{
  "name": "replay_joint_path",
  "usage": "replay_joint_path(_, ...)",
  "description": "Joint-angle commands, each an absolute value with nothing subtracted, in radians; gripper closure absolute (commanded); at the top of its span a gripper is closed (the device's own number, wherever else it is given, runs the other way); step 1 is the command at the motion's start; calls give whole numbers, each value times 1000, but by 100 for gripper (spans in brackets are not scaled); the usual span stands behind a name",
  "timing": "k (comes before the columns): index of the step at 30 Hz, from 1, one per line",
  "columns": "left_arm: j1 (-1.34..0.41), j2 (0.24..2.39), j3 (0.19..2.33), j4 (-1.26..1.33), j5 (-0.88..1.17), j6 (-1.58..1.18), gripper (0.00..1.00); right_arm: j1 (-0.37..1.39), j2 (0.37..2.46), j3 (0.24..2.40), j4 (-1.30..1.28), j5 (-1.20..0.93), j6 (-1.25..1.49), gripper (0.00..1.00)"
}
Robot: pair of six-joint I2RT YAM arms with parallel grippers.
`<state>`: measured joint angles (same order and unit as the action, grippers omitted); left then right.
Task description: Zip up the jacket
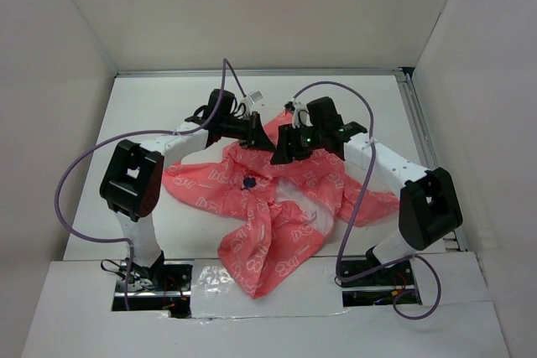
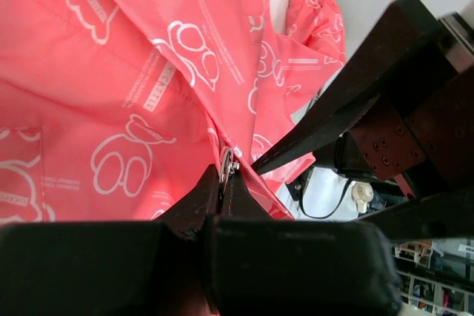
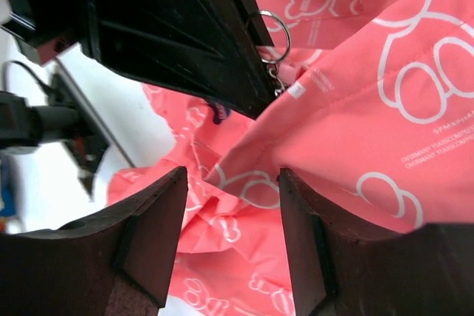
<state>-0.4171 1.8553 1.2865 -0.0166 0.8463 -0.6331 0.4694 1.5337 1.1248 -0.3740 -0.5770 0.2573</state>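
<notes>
The right gripper isn't ready to close yet, as its open fingers only reach the near edge of the fold. It needs to move farther toward the fold first and then close on it.
The coral-pink jacket [image 1: 277, 207] with white outline print lies crumpled in the middle of the white table, its dark blue chest mark [image 1: 249, 183] facing up. My left gripper [image 1: 256, 132] is over its far edge, shut on the zipper pull; the metal ring [image 2: 226, 162] sticks out between the closed fingertips [image 2: 211, 186] and lifts the fabric [image 2: 133, 86]. My right gripper [image 1: 281, 154] is right next to it, open, its fingers [image 3: 159, 231] either side of a raised fold of jacket [image 3: 355, 109]. The ring [image 3: 274, 35] and the left gripper [image 3: 255, 98] show just above.
White walls enclose the table on three sides. A metal rail [image 1: 417, 127] runs along the table's right edge. Purple cables [image 1: 226, 73] loop above both arms. A white board [image 1: 268, 299] covers the near edge by the arm bases.
</notes>
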Motion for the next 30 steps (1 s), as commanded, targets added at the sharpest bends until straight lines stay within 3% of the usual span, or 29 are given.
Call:
replay_joint_path(1, -417, 1813, 1295, -29, 818, -632, 100, 489, 1503, 1112, -413, -519, 149, 40)
replay_joint_path(4, -405, 1824, 1315, -43, 821, -629, 100, 502, 1487, 1094, -411, -499, 91, 37)
replay_joint_path(6, -402, 1830, 1324, -46, 821, -632, 100, 515, 1483, 1089, -403, -447, 72, 28)
replay_joint_path(14, -400, 1841, 1342, -58, 833, -635, 100, 624, 1468, 1062, -287, -192, 38, 23)
replay_joint_path(18, -402, 1845, 1347, -64, 833, -635, 100, 644, 1495, 1077, -262, -193, 38, 24)
replay_joint_path(24, -400, 1839, 1350, -55, 856, -643, 100, 646, 1528, 1085, -212, -181, 81, 38)
replay_joint_path(27, -403, 1825, 1338, -49, 859, -641, 100, 646, 1537, 1097, -195, -184, 94, 61)
replay_joint_path(29, -402, 1824, 1338, -48, 858, -643, 100, 646, 1545, 1104, -201, -186, 94, 71)
replay_joint_path(30, -400, 1825, 1342, -52, 862, -640, 100, 646, 1545, 1100, -196, -189, 98, 86)
